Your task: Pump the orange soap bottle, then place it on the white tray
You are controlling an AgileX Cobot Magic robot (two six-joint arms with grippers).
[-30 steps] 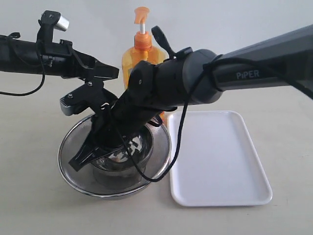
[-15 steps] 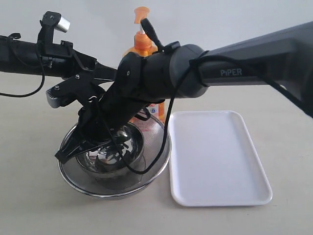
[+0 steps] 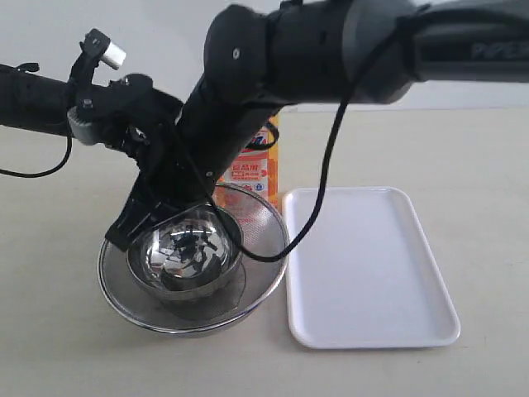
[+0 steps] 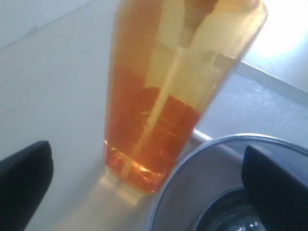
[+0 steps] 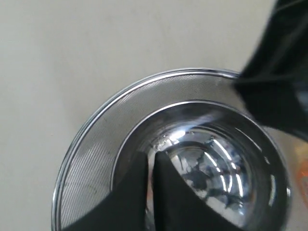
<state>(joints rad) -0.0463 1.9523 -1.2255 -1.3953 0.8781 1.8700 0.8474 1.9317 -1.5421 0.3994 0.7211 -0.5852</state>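
Observation:
I need to grab the orange soap bottle by its body with my left gripper next, so the bottle stays steady for pumping on its way to the white tray.
The orange soap bottle stands behind the steel bowls. Only its labelled lower body shows in the exterior view, and my right arm hides the pump head. In the left wrist view the bottle stands upright on the table, close in front of my left gripper. That gripper is wide open, with nothing between its fingers and neither touching the bottle. My right gripper hangs over the left rim of the bowls. Its fingers are shut with nothing between them. The white tray lies flat to the right.
A steel mesh bowl holds a smaller shiny steel bowl, directly in front of the bottle and touching the tray's left edge. My right arm crosses above the bottle from the upper right. The left arm comes in from the left.
My right arm has swung up and forward, now covering the bottle's pump head. Its shut gripper has moved up above the bowls. The left gripper has shifted behind it.

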